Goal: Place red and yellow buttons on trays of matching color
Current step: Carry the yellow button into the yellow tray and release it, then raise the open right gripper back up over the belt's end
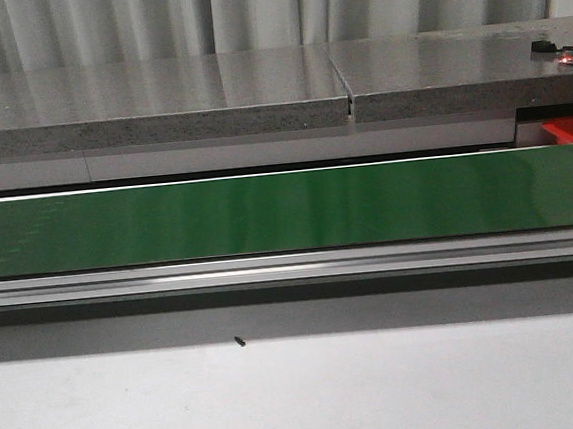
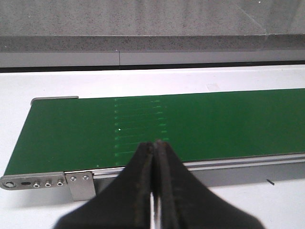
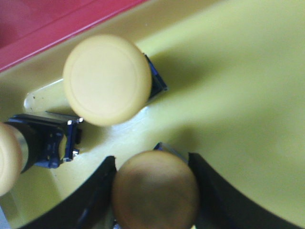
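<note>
The held yellow button point(image 3: 155, 191) is level with its neighbours, and its base is at the bottom of the yellow tray. The robot's right gripper should open now and let go of the button.
In the right wrist view my right gripper point(image 3: 151, 161) is shut on a yellow button point(image 3: 155, 191), one finger on each side of its round cap, just above the floor of the yellow tray point(image 3: 238, 71). Two more yellow buttons lie in that tray, one point(image 3: 107, 78) close ahead and one point(image 3: 7, 157) at the frame edge. A red tray point(image 3: 43, 19) borders the yellow one. My left gripper point(image 2: 156, 143) is shut and empty, over the near edge of the green conveyor belt point(image 2: 190, 124). No red button shows. Neither gripper shows in the front view.
The green belt point(image 1: 286, 209) runs across the front view with a metal rail along its near side. A grey stone counter point(image 1: 255, 87) lies behind it. A red tray corner point(image 1: 572, 129) shows at the far right. The belt's end bracket point(image 2: 47, 181) is by the left gripper.
</note>
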Available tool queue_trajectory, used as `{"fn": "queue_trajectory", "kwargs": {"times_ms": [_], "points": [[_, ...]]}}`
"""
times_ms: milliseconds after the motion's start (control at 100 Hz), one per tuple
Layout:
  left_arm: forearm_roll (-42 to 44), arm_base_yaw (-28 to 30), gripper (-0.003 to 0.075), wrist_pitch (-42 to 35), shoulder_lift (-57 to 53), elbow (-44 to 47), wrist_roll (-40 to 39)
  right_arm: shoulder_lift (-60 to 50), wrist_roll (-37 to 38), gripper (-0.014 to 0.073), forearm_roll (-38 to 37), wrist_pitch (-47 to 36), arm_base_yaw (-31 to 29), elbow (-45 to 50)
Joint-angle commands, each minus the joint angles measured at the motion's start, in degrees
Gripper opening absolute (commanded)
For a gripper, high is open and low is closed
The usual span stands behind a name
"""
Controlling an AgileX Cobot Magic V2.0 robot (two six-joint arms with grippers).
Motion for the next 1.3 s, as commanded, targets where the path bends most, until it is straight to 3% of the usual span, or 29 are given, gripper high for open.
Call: {"fn": "queue_trajectory", "kwargs": {"times_ms": [0, 120, 300, 390, 760, 1140, 1290], "points": [[-1.0, -0.5, -0.0020, -4.0, 0.4, -1.6, 0.0, -1.5, -0.1, 0.0216, 0.1, -1.5, -0.4, -1.2], [-1.0, -0.5, -0.0020, -4.0, 0.4, -1.6, 0.0, -1.5, -0.2, 0.0264, 0.1, -1.3, -0.4, -1.2], [-1.0, -0.5, -0.0020, -4.0, 0.4, -1.6, 0.0, -1.6, -0.2, 0.0493, 0.1, 0.1, -0.4, -1.2], [-1.0, -0.5, -0.0020, -4.0, 0.4, -1.6, 0.0, -2.3, -0.2, 0.0554, 0.1, 0.2, -0.4, -1.2], [-1.0, -0.5, -0.0020, -4.0, 0.4, -1.6, 0.0, -12.0, -0.2, 0.0548, 0.8, -3.7, 1.8, -1.5], [-1.0, -0.5, -0.0020, -4.0, 0.4, -1.6, 0.0, -25.3, -3.0, 0.0538, 0.8, -7.3, 23.4, -1.2], [-1.0, -0.5, -0.0020, -4.0, 0.4, -1.6, 0.0, -30.5, -3.0, 0.0538, 0.7, -8.4, 29.3, 1.3]]}}
